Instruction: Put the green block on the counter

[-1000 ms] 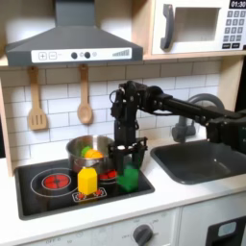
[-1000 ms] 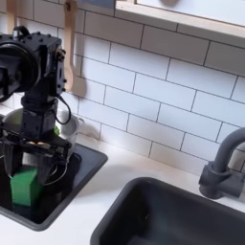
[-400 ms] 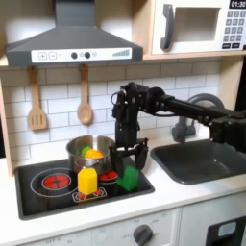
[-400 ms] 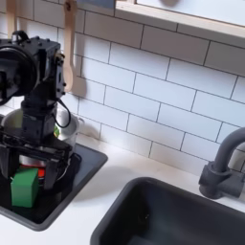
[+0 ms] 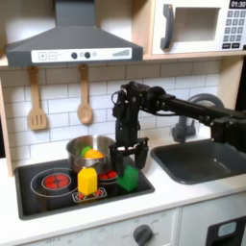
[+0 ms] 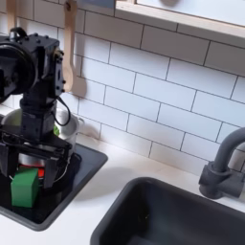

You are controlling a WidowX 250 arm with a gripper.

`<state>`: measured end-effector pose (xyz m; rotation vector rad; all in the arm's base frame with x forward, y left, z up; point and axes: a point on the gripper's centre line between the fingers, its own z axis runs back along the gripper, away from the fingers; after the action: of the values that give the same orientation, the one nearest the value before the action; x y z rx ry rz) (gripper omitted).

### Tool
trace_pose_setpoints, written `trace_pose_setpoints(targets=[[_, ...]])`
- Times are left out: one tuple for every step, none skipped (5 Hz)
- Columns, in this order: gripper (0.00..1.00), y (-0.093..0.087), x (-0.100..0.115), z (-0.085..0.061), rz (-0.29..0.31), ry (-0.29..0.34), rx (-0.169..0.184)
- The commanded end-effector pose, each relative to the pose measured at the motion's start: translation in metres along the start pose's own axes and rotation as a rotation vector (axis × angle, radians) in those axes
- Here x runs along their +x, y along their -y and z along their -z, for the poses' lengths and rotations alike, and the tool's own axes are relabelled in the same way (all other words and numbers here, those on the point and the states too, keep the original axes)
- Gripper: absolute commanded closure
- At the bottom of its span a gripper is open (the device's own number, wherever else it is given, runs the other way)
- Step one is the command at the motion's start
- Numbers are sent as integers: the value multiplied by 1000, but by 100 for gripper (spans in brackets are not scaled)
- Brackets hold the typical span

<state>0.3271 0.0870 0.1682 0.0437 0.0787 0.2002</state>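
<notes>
The green block needs to be set on the counter. My gripper should next grab the block by its upper part [image 5: 129, 172] for that.
The green block [image 5: 130, 178] [image 6: 26, 188] sits on the black stovetop [image 5: 58, 196] near its front right corner, in both exterior views. My gripper [image 5: 131, 161] [image 6: 28, 167] hangs straight down over it. The two fingers stand apart, one on each side of the block's top, with a small gap to the block. The white counter [image 5: 178, 192] [image 6: 100, 196] runs between the stovetop and the sink.
A taller yellow block [image 5: 87, 181] stands left of the green one. Behind them is a metal pot [image 5: 88, 152] with toy food. The dark sink basin [image 5: 204, 161] [image 6: 177, 215] and grey faucet [image 6: 218, 167] lie to the first exterior view's right. A wooden spatula and a wooden spoon hang on the tiled wall.
The gripper has opened slightly wider above the green block since a second ago. The block stays at the same spot on the stovetop.
</notes>
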Motion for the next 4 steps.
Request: trace_pose_setpoints(targets=[[0, 0, 0, -1, 0, 2, 0], [0, 0, 0, 0, 0, 0, 0], [0, 0, 0, 0, 0, -2, 0], [0, -4, 1, -6, -13, 16, -6]])
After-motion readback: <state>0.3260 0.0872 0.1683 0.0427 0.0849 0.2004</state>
